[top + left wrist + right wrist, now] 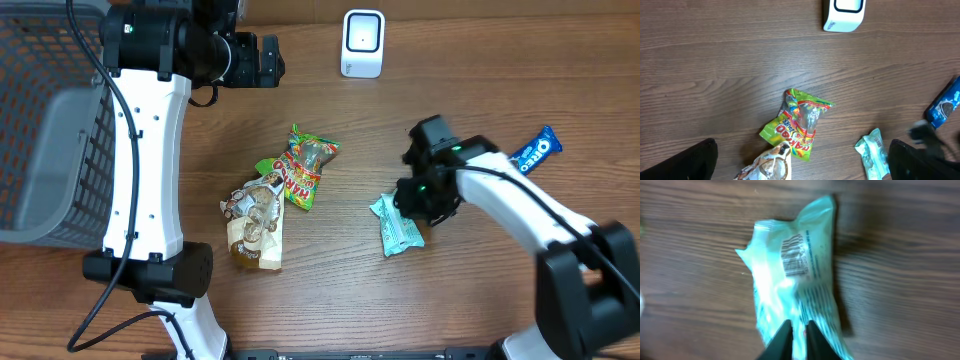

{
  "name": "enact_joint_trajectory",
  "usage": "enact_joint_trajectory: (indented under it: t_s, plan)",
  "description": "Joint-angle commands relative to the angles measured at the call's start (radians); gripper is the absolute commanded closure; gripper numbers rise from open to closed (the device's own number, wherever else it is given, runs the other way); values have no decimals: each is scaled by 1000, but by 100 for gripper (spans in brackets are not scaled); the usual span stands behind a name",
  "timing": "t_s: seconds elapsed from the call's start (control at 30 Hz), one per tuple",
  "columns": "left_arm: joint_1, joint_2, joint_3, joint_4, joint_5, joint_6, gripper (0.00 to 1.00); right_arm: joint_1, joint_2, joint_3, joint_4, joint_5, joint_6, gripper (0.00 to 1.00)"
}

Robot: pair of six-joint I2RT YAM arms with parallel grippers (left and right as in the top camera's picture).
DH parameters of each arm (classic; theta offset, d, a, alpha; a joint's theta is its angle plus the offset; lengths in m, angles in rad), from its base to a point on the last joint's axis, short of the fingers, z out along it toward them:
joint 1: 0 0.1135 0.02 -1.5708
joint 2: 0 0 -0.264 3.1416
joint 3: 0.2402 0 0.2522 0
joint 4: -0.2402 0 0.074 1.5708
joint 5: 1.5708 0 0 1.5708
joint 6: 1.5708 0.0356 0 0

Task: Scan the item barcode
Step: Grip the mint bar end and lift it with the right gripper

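The teal packet is to be scanned, so the robot's right gripper should next grip its end away from the barcode, which leaves the barcode uncovered.
A teal snack packet lies flat on the wooden table, barcode facing up. My right gripper is low over the packet's right end. In the right wrist view its fingertips stand only a narrow slit apart over the wrapper, which rests on the wood. The white barcode scanner stands at the far edge. My left gripper hangs high at the back left, wide open and empty, looking down on the packet and the scanner.
A green-and-red candy bag and a brown-and-white pouch lie mid-table, left of the packet. A blue Oreo pack lies right of my right arm. A grey wire basket fills the left side.
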Motion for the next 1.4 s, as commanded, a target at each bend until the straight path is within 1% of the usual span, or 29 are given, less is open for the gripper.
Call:
enact_joint_trajectory:
  t_s: [0.0,0.03,0.07,0.13,0.17,0.23,0.27,0.43,0.53,0.67,0.8,0.9,1.03,1.2,1.37]
  plan:
    - [2,-8,8,2,-6,8,0,-75,-145,64,-25,13,-18,81]
    - [2,-9,8,2,-6,8,0,-103,-173,64,-44,-3,-40,72]
    - [2,-8,8,2,-6,8,0,-127,-190,64,-66,-23,-64,66]
    - [2,-9,8,2,-6,8,0,-180,-206,64,-124,-68,-134,58]
    - [2,-8,8,2,-6,8,0,-196,-206,62,-146,-88,-163,51]
    - [2,-9,8,2,-6,8,0,-220,-202,35,-148,-143,-223,42]
    - [2,-8,8,2,-6,8,0,-224,-201,19,-137,-166,-241,40]
    - [2,-9,8,2,-6,8,0,-225,-196,-122,0,-246,-269,37]
    - [2,-9,8,2,-6,8,0,-225,-191,-197,82,-248,-270,37]
    - [2,-9,8,2,-6,8,0,-223,-190,-306,233,-254,-278,38]
    - [2,-9,8,2,-6,8,0,-220,-190,-394,359,-335,-315,38]
    - [2,-9,8,2,-6,8,0,-220,-187,-426,402,-379,-313,38]
    - [2,-8,8,2,-6,8,0,-220,-161,-435,427,-380,-287,38]
    - [2,-9,8,2,-6,8,0,-213,-100,-435,470,-381,-203,45]
    - [2,-9,8,2,-6,8,0,-203,-43,-435,504,-385,-151,47]
